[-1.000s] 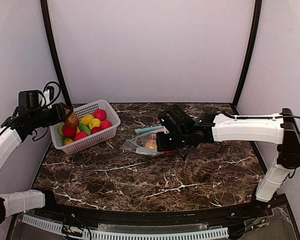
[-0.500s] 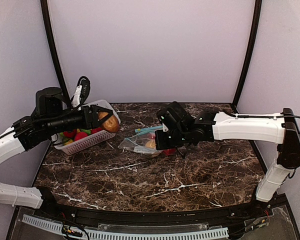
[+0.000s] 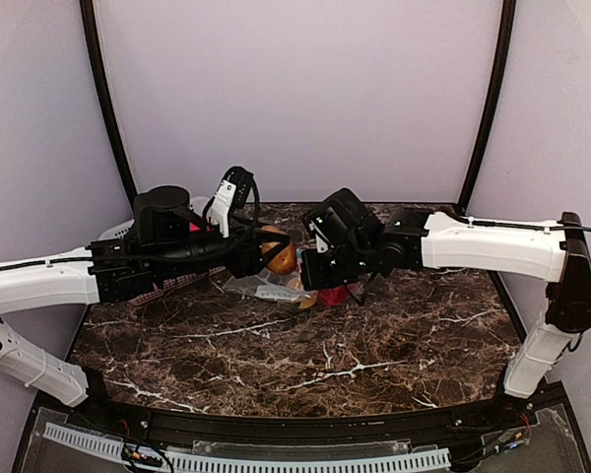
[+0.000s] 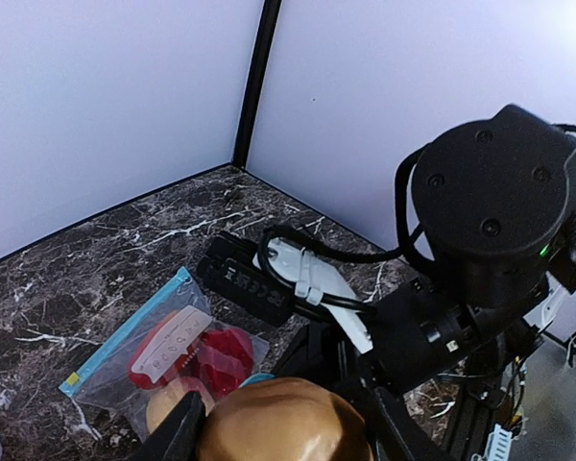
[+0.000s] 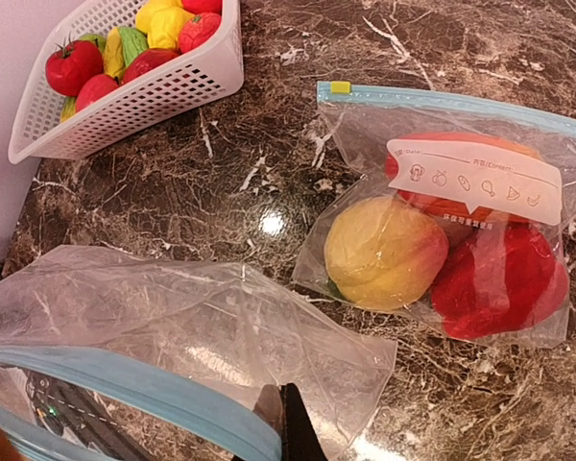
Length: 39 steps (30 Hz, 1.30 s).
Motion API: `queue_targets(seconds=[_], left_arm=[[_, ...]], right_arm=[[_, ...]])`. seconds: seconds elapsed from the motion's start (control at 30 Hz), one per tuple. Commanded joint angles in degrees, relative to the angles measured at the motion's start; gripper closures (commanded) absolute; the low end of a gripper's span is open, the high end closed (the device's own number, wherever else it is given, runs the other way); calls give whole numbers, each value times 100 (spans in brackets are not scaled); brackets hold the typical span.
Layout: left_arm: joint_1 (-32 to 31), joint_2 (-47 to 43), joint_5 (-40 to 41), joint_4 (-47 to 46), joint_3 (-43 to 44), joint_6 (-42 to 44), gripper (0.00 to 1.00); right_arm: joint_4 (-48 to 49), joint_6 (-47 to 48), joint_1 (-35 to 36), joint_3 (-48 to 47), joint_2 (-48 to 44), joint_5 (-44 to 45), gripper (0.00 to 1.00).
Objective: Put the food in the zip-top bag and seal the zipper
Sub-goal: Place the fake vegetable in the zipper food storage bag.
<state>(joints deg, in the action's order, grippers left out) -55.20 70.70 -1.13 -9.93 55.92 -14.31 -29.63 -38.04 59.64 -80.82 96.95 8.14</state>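
Observation:
My left gripper needs to keep holding the food and move about 9 cm down and about 2 cm outward before letting go, because the brown food is hanging above the bag's blue rim and would likely fall outside the bag if I opened now.
A brown piece of food sits between the fingers of my left gripper, which is shut on it. In the top view that brown food hangs just left of my right gripper. My right gripper is shut on the blue zipper rim of an empty clear zip-top bag, holding its mouth up off the table. More food, red, yellow and green, lies in the white lattice basket.
A second zip-top bag lies flat beside the held one, with a yellow fruit and red pieces inside. My left arm crosses the top view from the left and hides most of the basket there.
My left arm has swung from the basket to the right, carrying the brown food up to the bag. My right gripper has stayed shut on the bag's rim.

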Motion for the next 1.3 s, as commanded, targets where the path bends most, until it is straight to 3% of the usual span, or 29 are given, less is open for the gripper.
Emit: queue_targets(seconds=[0.0,0.57,0.8,1.03,1.27], left_arm=[[-106,73,458,31,120,837,59],[-211,406,1080,897,35,1395,59],[-215,697,1142,826,105,1362,58],[-213,867,887,715,147,1305,48],[-214,654,1117,1037,95,1162,29]], right_arm=[[-110,37,43,-220,75,-202,100],[-149,98,21,-497,44,-637,100],[-132,182,17,-576,67,-898,100],[-139,156,8,-538,8,-905,100],[-131,139,-37,-445,-29,-889,100]])
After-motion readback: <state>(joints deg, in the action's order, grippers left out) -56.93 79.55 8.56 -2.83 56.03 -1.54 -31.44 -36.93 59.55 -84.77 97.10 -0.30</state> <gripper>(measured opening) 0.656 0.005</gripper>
